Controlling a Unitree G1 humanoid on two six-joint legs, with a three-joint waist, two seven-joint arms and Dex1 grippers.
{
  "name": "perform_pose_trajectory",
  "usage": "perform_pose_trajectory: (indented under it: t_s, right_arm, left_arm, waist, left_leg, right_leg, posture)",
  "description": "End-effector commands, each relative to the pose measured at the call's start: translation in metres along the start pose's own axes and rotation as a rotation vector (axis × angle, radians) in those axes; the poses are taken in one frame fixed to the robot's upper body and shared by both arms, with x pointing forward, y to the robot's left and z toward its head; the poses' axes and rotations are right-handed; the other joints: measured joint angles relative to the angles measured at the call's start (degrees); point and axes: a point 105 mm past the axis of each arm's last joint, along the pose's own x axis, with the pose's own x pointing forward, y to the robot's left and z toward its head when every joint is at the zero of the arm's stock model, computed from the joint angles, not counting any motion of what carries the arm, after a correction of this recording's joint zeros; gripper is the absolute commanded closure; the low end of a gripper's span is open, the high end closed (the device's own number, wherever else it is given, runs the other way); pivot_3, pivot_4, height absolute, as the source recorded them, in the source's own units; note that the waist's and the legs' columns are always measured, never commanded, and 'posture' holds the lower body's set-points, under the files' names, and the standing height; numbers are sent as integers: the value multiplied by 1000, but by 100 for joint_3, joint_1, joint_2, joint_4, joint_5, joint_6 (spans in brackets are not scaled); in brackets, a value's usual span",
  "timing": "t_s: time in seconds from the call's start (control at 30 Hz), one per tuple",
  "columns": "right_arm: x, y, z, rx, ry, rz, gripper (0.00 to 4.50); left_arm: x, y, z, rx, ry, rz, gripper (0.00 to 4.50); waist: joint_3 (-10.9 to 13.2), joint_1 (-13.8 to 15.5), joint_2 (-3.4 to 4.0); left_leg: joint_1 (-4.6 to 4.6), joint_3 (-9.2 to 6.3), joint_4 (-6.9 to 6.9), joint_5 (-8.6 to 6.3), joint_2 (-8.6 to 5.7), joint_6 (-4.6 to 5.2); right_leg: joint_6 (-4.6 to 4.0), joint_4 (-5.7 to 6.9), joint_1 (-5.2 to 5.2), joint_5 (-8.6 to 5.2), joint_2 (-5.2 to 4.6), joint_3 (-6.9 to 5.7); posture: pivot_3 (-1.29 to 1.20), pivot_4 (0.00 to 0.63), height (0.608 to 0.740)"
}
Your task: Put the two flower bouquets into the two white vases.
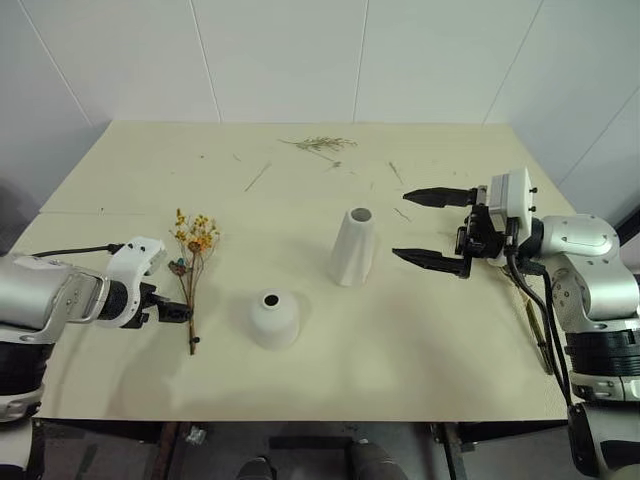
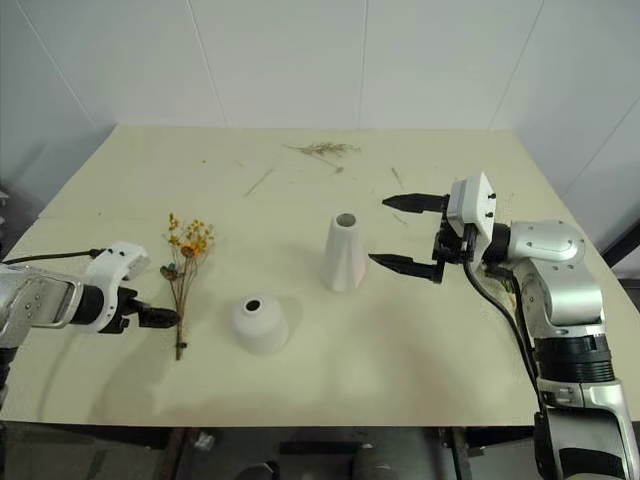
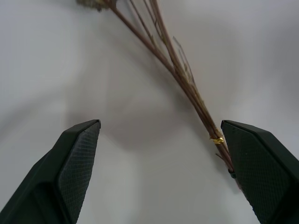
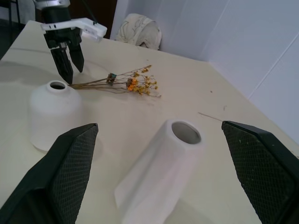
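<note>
I will grab the bouquet's lower stems with my left gripper next, to put the sparse bouquet (image 1: 192, 262) into the short dome vase (image 1: 274, 318).
A sparse bouquet (image 1: 192, 262) of thin brown stems with tiny yellow-orange blossoms lies flat on the left of the table. My left gripper (image 1: 176, 312) is open at its lower stems. In the left wrist view the stems (image 3: 187, 86) run between the fingers, close to one fingertip (image 3: 252, 154). The short dome vase (image 1: 274, 318) stands upright just right of the stems. The taller cone vase (image 1: 353, 246) stands upright at the table's middle. To the right of the tall vase, my right gripper (image 1: 415, 228) points at it, open and empty.
Loose dry twigs (image 1: 320, 144) lie near the far edge, with a few stray bits (image 1: 258, 177) in front of them. The cream table (image 1: 450, 360) ends close in front of me, and a white wall stands behind it. A black cable (image 1: 540, 335) hangs by my right arm.
</note>
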Motion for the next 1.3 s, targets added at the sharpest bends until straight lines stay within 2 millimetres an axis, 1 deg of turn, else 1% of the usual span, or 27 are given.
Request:
perform_pose_trajectory:
  t_s: [0.03,0.13,0.2,0.33,0.47,0.57,0.7,0.87,0.97,1.0,1.2,1.3]
  right_arm:
    - [-1,6,26,-54,-58,22,3]
    - [3,13,34,-60,-72,46,3]
    - [4,18,37,-59,-74,56,3]
    - [4,22,38,-47,-77,56,3]
    - [5,23,38,-39,-76,53,3]
    - [3,22,39,-39,-73,42,0]
    - [3,21,39,-37,-72,33,0]
    - [3,18,39,-35,-73,20,0]
    - [3,16,39,-33,-73,13,0]
    - [3,15,39,-33,-73,11,0]
    - [2,12,39,-32,-71,4,0]
    - [0,11,39,-30,-62,0,0]
  left_arm:
    - [7,-7,1,-32,-45,-11,93]
    - [16,-10,-5,-36,-21,5,93]
    - [20,-13,-5,-44,-21,9,93]
    - [27,-16,-1,-76,-24,10,93]
    - [31,-24,-3,-67,10,-38,93]
    - [31,-23,0,-62,26,-39,594]
    - [29,-20,7,-68,31,-31,1755]
    - [24,-12,17,-63,48,-14,3258]
    - [21,-8,21,-69,59,-12,4220]
    - [20,-7,21,-70,64,-12,4469]
    - [16,1,18,-101,92,-30,4469]
    - [11,1,22,-135,72,-81,4469]
  waist:
    - [0,4,0]
    - [-1,9,-1]
    - [-1,10,-1]
    - [-1,11,-1]
    - [-1,9,-1]
    - [-2,13,0]
    - [-2,43,1]
    - [-2,87,1]
    - [-2,101,1]
    - [-2,99,1]
    - [-2,102,1]
    - [-2,107,1]
  left_leg:
    - [0,-1,5,0,0,0]
    - [3,-2,25,-2,-2,-3]
    - [8,-6,38,-2,-3,-4]
    - [17,-5,72,-5,-10,-8]
    - [24,-5,78,-1,-12,-9]
    - [26,-5,77,2,-12,-7]
    - [24,-5,69,1,-13,-8]
    - [21,-6,64,-6,-13,-16]
    - [19,-6,59,-10,-13,-17]
    - [18,-5,58,-12,-13,-17]
    - [9,-5,40,-17,-11,-19]
    - [-3,-4,35,-16,-10,-19]
  right_leg:
    - [0,4,2,0,-1,-1]
    - [1,21,4,0,0,0]
    - [1,25,14,1,1,-1]
    - [13,24,38,9,0,2]
    - [16,15,52,13,0,3]
    - [16,3,61,14,0,3]
    - [25,-27,72,19,-4,3]
    - [26,-33,71,18,-5,1]
    - [26,-43,70,18,-5,1]
    - [26,-43,69,18,-5,1]
    - [22,-39,46,14,-6,0]
    - [17,-28,24,11,-5,0]
  posture:
    - [0,150,740]
    - [0,150,740]
    - [0,150,740]
    - [0,150,740]
    - [0,150,740]
    - [0,150,740]
    - [0,150,740]
    - [0,150,740]
    - [0,150,740]
    - [0,150,740]
    - [0,150,740]
    - [0,150,740]
